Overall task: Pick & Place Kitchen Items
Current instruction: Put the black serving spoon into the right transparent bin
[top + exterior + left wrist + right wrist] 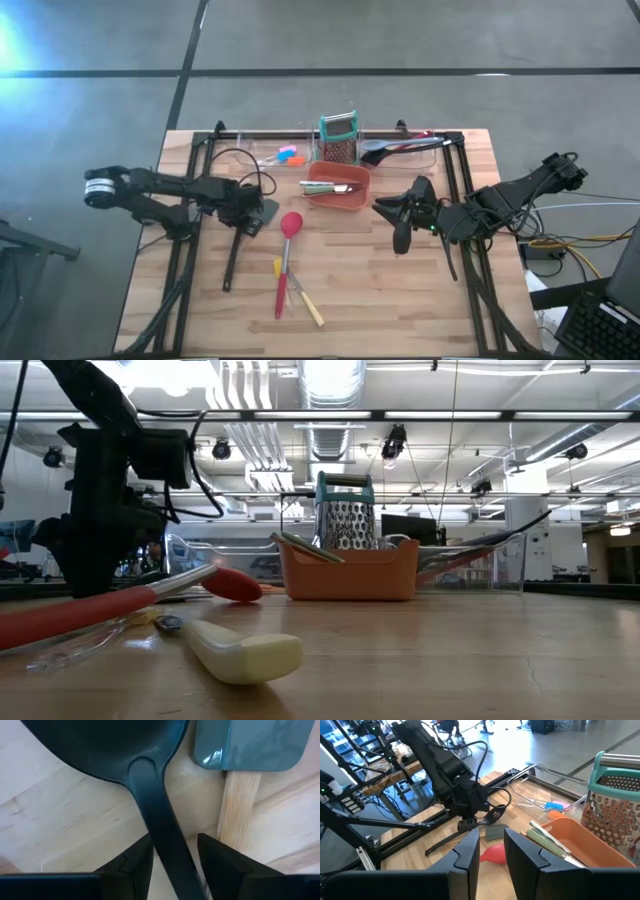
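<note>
My left gripper should close on the black handle (167,845) now, because in the left wrist view its fingers are beside the handle, behind the broad head.
A black utensil with a broad head (100,745) lies on the table, its long handle (232,262) pointing toward the near edge. My left gripper (172,862) is low over it and open, one finger on each side of the handle just behind the head. A grey spatula with a wooden handle (240,795) lies beside it. A red spoon (290,225) and a yellow-handled knife (312,308) lie mid-table. My right gripper (492,852) is open, hovering right of the red-orange bin (338,190). My left gripper comes from above with its fingers across the black utensil's handle (167,845), close to the head. One finger (137,865) stands right against the handle and the other (217,860) shows a gap. Whether it touches the handle, I cannot tell. The utensil lies flat on the table.
The bin holds green-handled utensils (550,842). Behind it stands the teal-framed grater (338,138). A clear tray (262,152) along the far edge holds blue and orange scrapers (288,155) and, at its right end, black utensils (400,148). Bare wood shows near the right front.
</note>
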